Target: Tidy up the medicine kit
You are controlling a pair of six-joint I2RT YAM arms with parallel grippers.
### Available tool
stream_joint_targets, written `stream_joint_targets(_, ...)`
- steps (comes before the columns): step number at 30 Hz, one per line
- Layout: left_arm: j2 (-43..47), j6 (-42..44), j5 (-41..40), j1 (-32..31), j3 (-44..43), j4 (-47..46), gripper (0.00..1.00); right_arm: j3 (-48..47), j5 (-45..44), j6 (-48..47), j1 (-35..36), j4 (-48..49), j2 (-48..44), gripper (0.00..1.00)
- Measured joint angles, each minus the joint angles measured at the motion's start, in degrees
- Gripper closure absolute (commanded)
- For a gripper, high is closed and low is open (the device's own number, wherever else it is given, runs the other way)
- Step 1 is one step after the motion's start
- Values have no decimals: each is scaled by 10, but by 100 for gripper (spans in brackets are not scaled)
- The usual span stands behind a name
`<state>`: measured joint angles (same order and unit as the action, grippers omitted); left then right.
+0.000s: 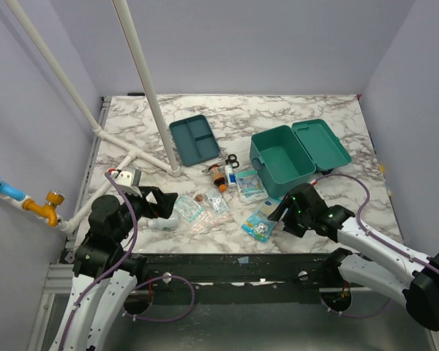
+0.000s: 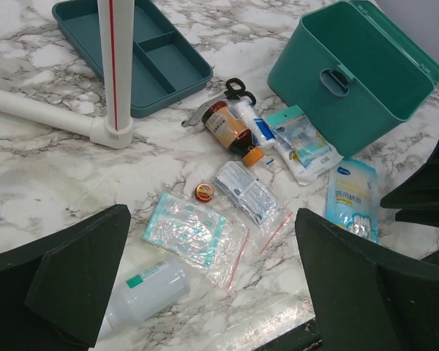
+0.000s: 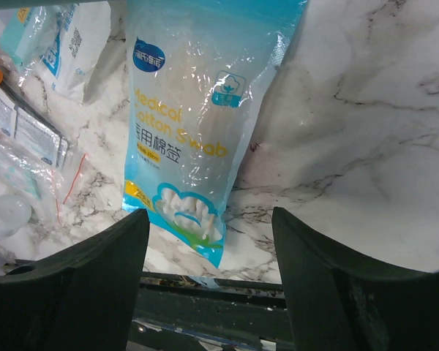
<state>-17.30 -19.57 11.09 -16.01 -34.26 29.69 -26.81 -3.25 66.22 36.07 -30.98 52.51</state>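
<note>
The far end of the cotton swab bag should stay free to go into the medicine kit [image 1: 285, 157]. My right gripper should next grab the cotton swab bag's right side edge [image 1: 259, 226], about midway along.
The medicine kit [image 1: 285, 157] [image 2: 351, 95], a deep teal box, stands at the back right with its lid [image 1: 320, 141] swung open. A blue cotton swab bag [image 1: 262, 219] [image 2: 353, 197] [image 3: 183, 124] lies flat near the front edge. My right gripper [image 1: 284, 212] [image 3: 211, 219] hovers open over the bag's near end, one finger on each side, gripping nothing. My left gripper [image 1: 168, 208] [image 2: 212, 219] is wide open above a clear zip bag [image 2: 190, 230] and a white bottle [image 2: 143, 292] lying on its side.
A shallow teal divided tray [image 1: 194, 139] [image 2: 161, 62] sits behind a white pole [image 1: 150, 95]. An amber bottle [image 2: 230, 130], scissors [image 2: 234, 91], a small red tin [image 2: 204, 192] and packets [image 2: 304, 142] lie between the tray and the kit. The table's front edge [image 3: 227, 281] is just below the swab bag.
</note>
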Motion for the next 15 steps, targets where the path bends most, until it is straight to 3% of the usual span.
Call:
stream_joint_targets(9,0,0,0,-3,0,0,2,29,-1,37,6,68,36,35)
stream_joint_targets(15,0,0,0,-3,0,0,1,36,-4,52,6,104,65,44)
